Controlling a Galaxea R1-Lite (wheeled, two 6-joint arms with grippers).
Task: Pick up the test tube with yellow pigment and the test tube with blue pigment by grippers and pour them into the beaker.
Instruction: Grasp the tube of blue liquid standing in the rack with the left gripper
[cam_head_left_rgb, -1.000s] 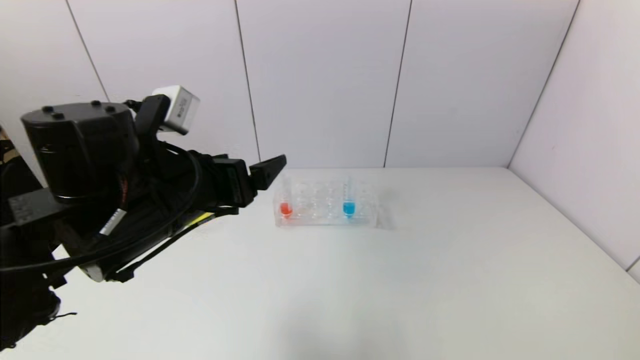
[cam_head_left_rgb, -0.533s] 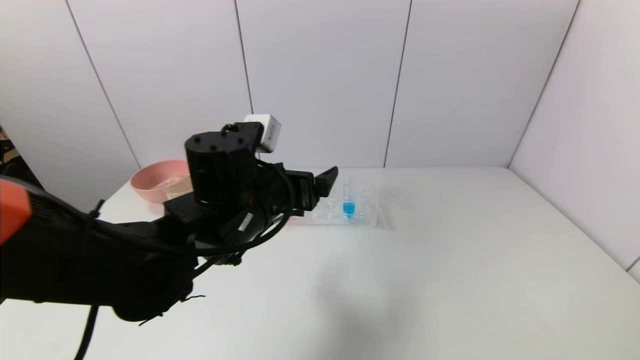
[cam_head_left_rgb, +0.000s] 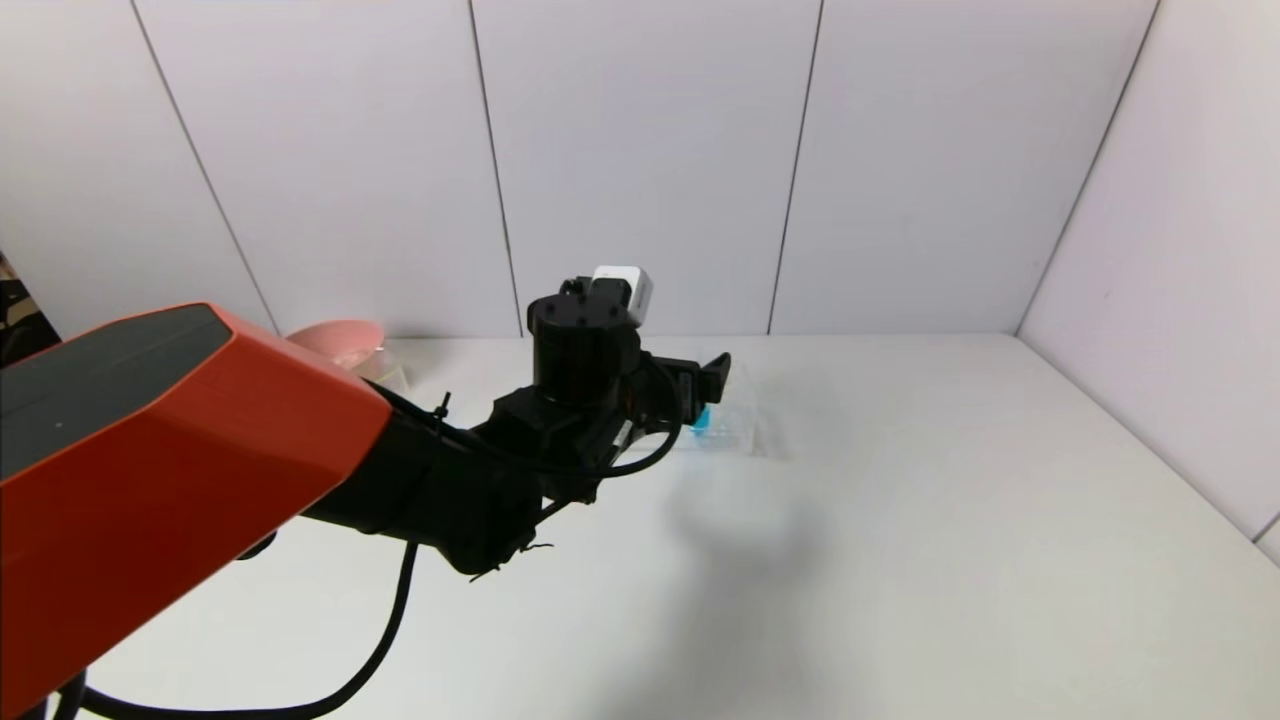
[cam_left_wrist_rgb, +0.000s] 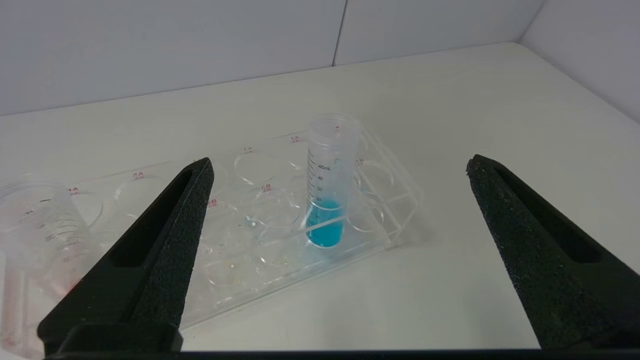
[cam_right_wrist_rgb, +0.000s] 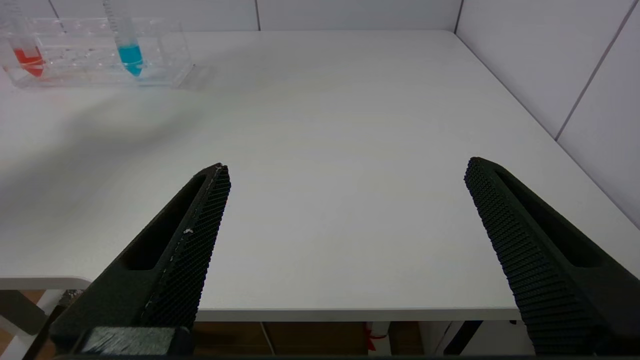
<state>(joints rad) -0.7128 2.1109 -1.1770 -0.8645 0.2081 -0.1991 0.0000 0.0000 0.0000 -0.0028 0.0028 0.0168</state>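
Observation:
My left gripper takes the test tube with blue pigment by its bare upper side (cam_left_wrist_rgb: 331, 163) next. The tube has its blue-filled bottom (cam_left_wrist_rgb: 325, 228) down inside the rack's hole.
The test tube with blue pigment (cam_left_wrist_rgb: 327, 185) stands upright in a clear rack (cam_left_wrist_rgb: 385, 220); its blue tip shows in the head view (cam_head_left_rgb: 703, 421). My left gripper (cam_left_wrist_rgb: 340, 161) is open and empty, its fingers spread on either side of the tube and short of it. In the head view the left gripper (cam_head_left_rgb: 712, 372) hangs just in front of the rack's right end. My right gripper (cam_right_wrist_rgb: 346, 164) is open and empty over the table's front edge, far from the rack (cam_right_wrist_rgb: 165, 60). The test tube with yellow pigment is out of view. I cannot make out the beaker.
A tube with red-orange liquid (cam_right_wrist_rgb: 27, 57) stands at the rack's other end, blurred in the left wrist view (cam_left_wrist_rgb: 35, 225). A pink bowl (cam_head_left_rgb: 340, 338) sits at the back left, partly behind my left arm. White walls close the back and right.
My left arm has swung from the far left forward and rightward to the rack. It now hides the red-orange tube and most of the rack in the head view.

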